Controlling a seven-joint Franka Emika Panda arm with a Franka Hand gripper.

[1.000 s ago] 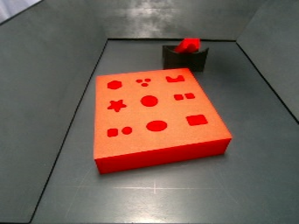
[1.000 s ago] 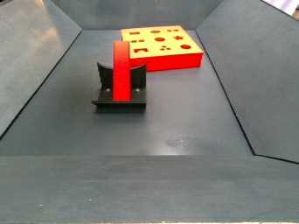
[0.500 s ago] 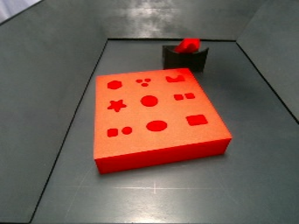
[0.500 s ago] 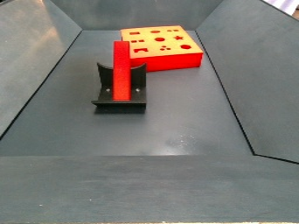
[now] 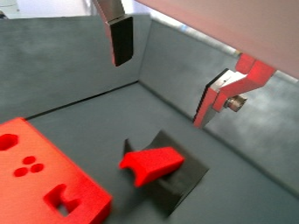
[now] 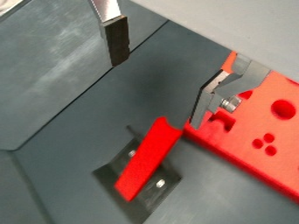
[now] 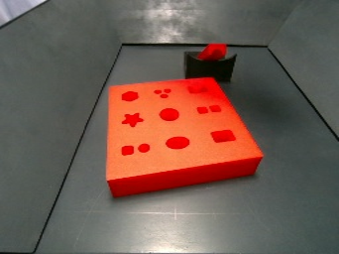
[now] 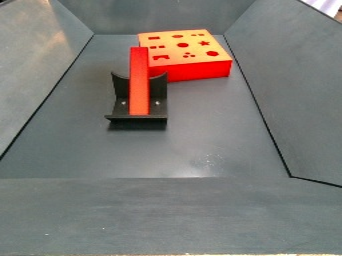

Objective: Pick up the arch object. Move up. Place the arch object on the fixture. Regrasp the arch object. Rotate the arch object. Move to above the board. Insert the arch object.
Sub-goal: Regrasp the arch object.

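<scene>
To pick up the arch object, my gripper should next grab its red end above the fixture, as that end sticks out clear of the fixture's dark plates.
The arch object, a long bright red bar, stands leaning in the fixture, a small dark block. Both side views show it, with its red end poking above the fixture. In both wrist views my gripper hangs open well above the bar and the fixture, with nothing between the fingers. The orange-red board with its shaped holes lies beside the fixture. The gripper does not show in the side views.
Sloping dark grey walls close in the floor on all sides. The fixture sits near one end wall, with the board filling the floor in front of it.
</scene>
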